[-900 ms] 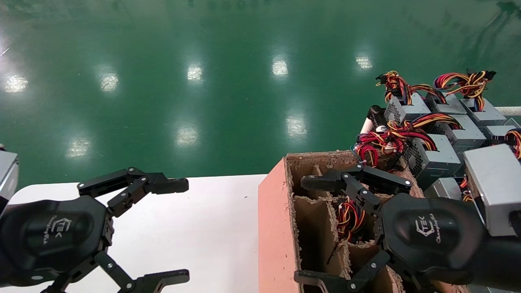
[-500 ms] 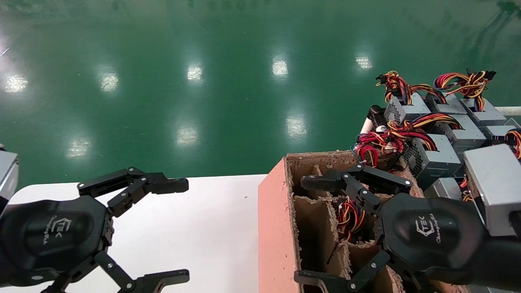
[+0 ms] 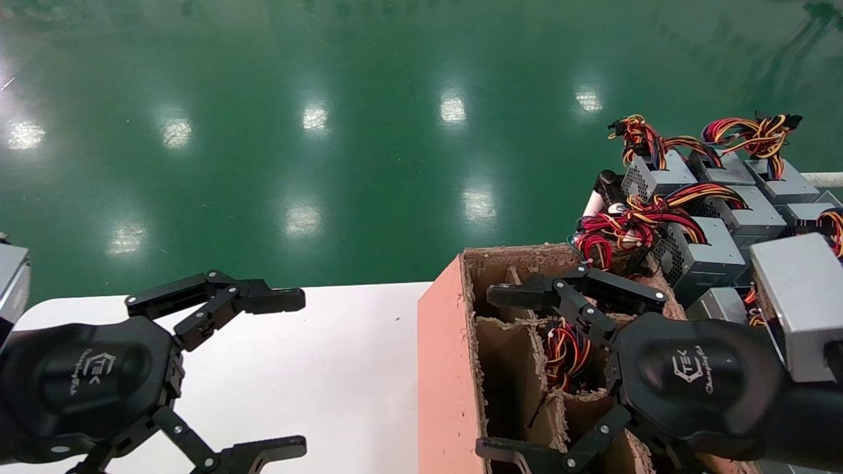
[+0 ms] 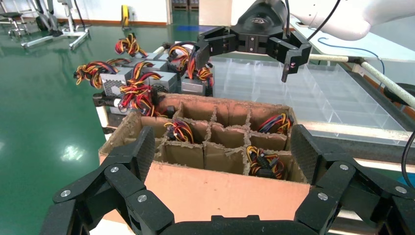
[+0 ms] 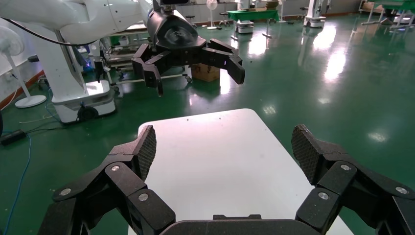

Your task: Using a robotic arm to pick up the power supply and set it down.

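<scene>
My right gripper takes hold of the power supply by the looped wire bundle next, since the cardboard sides of its cell close in around it.
Several grey power supply units (image 3: 708, 253) with red, yellow and black wire bundles stand in rows at the far right, also in the left wrist view (image 4: 161, 82). My right gripper (image 3: 487, 370) hangs open and empty above the divided cardboard box (image 3: 441, 368). More wire bundles (image 3: 566, 352) lie in some of the box's cells. The right wrist view shows its open fingers (image 5: 147, 149) over the white table (image 5: 215, 152). My left gripper (image 3: 303, 373) hangs open over the white table, pointing at the box (image 4: 220, 191).
A clear divided plastic tray (image 4: 298, 93) lies behind the box under the right arm. A white pipe rail (image 3: 823, 179) runs past the stacked units. Green floor (image 3: 329, 164) lies beyond the table's far edge.
</scene>
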